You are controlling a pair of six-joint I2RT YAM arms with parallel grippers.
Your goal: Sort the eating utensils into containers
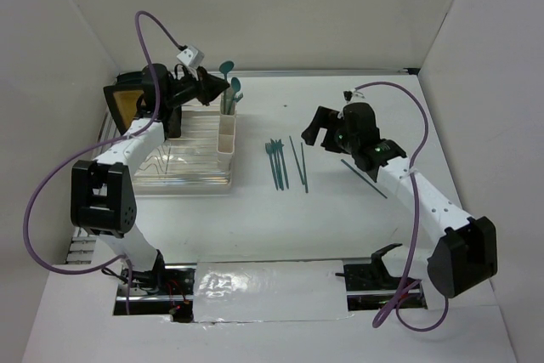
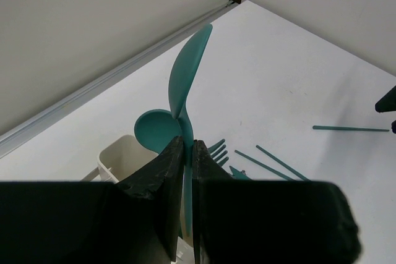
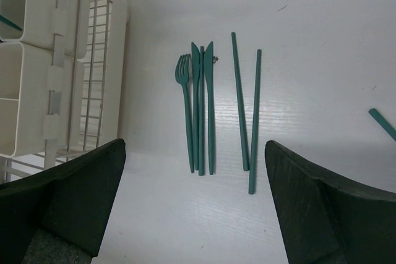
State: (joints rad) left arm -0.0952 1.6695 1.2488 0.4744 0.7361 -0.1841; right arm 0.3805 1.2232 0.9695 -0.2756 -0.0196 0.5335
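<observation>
The spoon hangs upright with the lower end of its handle inside the far cup's rim, so it would end up inside that cup. My left gripper should release the spoon.
My left gripper [image 1: 212, 87] is shut on the thin handle of a teal spoon [image 1: 226, 66], upright over the far cream-white cup [image 1: 227, 125] of the dish rack. In the left wrist view the fingers [image 2: 187, 143] pinch the spoon [image 2: 185, 72]; a second spoon [image 2: 153, 131] stands in the cup [image 2: 117, 156] below. My right gripper [image 1: 316, 125] is open and empty above the table. In its wrist view [image 3: 195, 196] a fork [image 3: 184, 91], two knives [image 3: 203, 91] and three chopsticks [image 3: 241, 91] lie side by side ahead of it.
The clear wire dish rack [image 1: 183, 159] stands at left with a black-rimmed yellow plate [image 1: 126, 104] in its far end. The two cups [image 3: 25, 60] show at the left of the right wrist view. Another teal stick [image 1: 364, 178] lies under the right arm.
</observation>
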